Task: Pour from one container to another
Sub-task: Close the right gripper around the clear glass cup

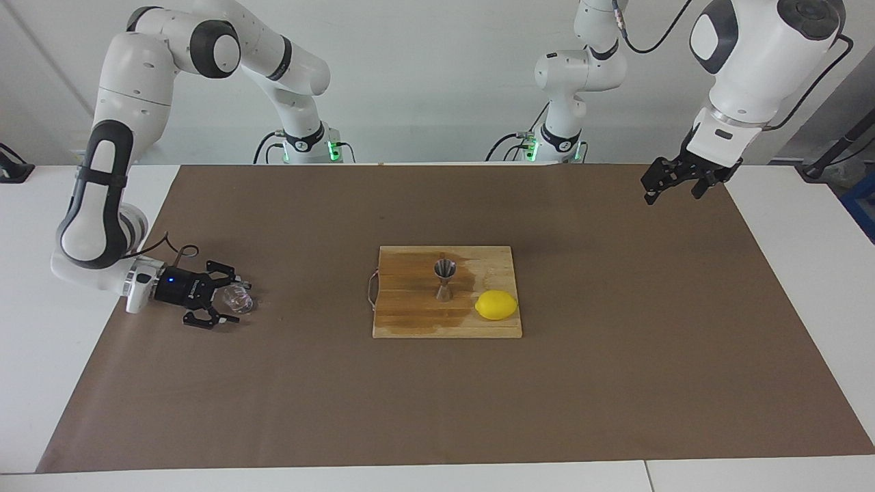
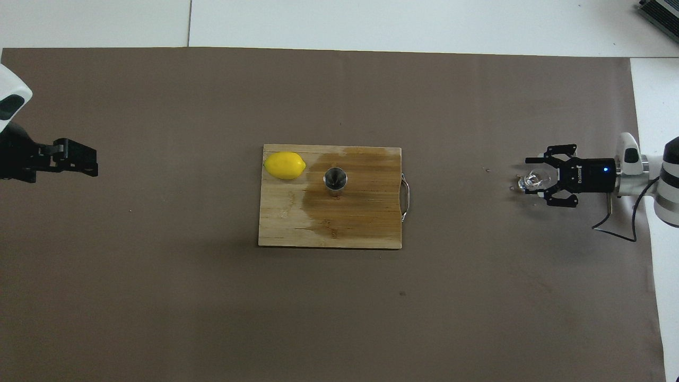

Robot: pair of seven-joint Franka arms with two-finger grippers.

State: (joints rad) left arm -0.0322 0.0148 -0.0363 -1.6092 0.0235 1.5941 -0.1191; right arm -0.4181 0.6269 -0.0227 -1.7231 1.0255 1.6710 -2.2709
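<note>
My right gripper needs to pour into the steel jigger (image 2: 334, 179), so next it should grab the tiny clear glass cup around its faceted body (image 2: 534, 180).
The tiny clear glass cup (image 1: 239, 298) stands on the brown mat toward the right arm's end of the table; it also shows in the overhead view (image 2: 530, 181). My right gripper (image 1: 237, 301) lies low and level at the mat, open, with one finger on each side of the cup; it also shows from above (image 2: 533, 178). The steel jigger (image 1: 444, 279) stands upright on the wooden board (image 1: 410, 321), seen from above as a round mouth (image 2: 335, 178). My left gripper (image 1: 673, 193) waits raised over the mat's edge at the left arm's end, open and empty (image 2: 79, 162).
A yellow lemon (image 1: 496, 305) lies on the board beside the jigger, toward the left arm's end (image 2: 285, 165). A dark wet stain covers part of the board (image 2: 360, 201). The board has a wire handle (image 2: 407, 196) on its edge toward the right arm.
</note>
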